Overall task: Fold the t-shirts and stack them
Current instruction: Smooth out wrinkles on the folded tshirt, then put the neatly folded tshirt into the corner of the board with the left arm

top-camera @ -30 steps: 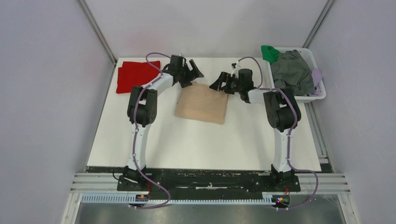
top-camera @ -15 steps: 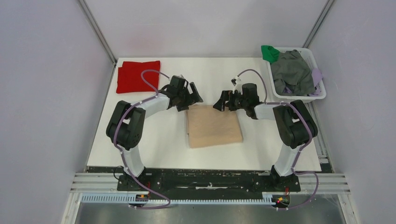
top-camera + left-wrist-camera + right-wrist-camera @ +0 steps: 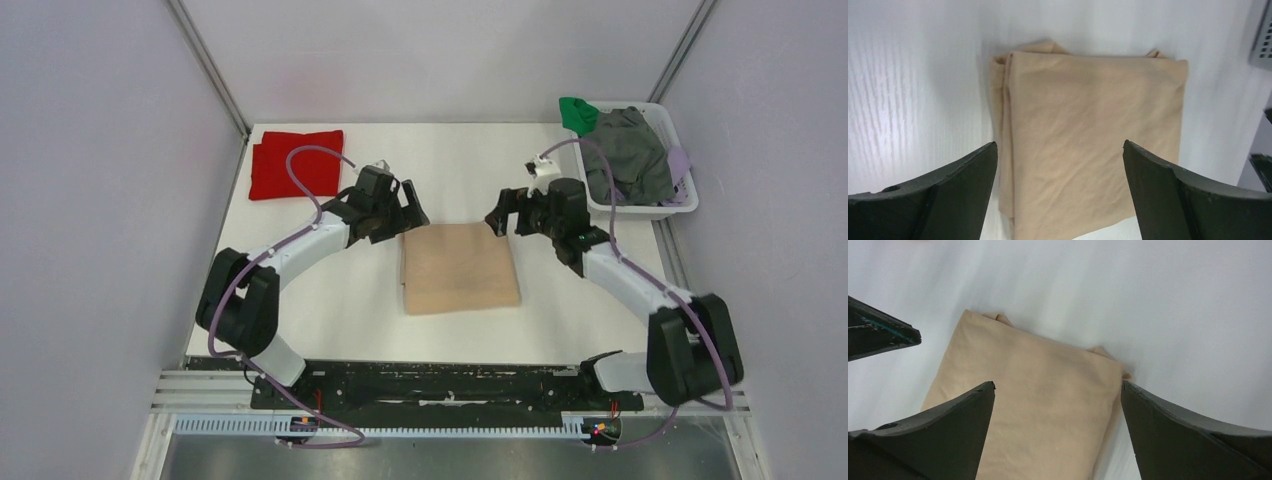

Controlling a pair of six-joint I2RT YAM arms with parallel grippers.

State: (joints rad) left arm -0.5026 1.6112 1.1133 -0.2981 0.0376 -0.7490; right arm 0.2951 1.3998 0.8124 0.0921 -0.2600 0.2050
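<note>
I will next grab the folded beige t-shirt's layered side edge with my left gripper, layers together, then stack it still folded.
A beige t-shirt (image 3: 459, 267) lies folded to a rectangle on the white table, near the middle front. It fills the lower part of the left wrist view (image 3: 1083, 140) and of the right wrist view (image 3: 1038, 410). A red t-shirt (image 3: 295, 163), folded, lies at the table's back left corner. My left gripper (image 3: 405, 215) hangs open above the beige shirt's far left corner, nothing between its fingers (image 3: 948, 195). My right gripper (image 3: 503, 215) hangs open above its far right corner, also holding nothing.
A white basket (image 3: 684, 205) stands at the back right, holding grey cloth (image 3: 625, 155), a green piece (image 3: 577, 113) over its far left rim and a lilac bit (image 3: 680, 160). Grey walls close in on both sides.
The beige shirt went from lying further back to lying square near the front. Both arms then drew back and outward from it, the right one furthest, with both grippers open throughout.
</note>
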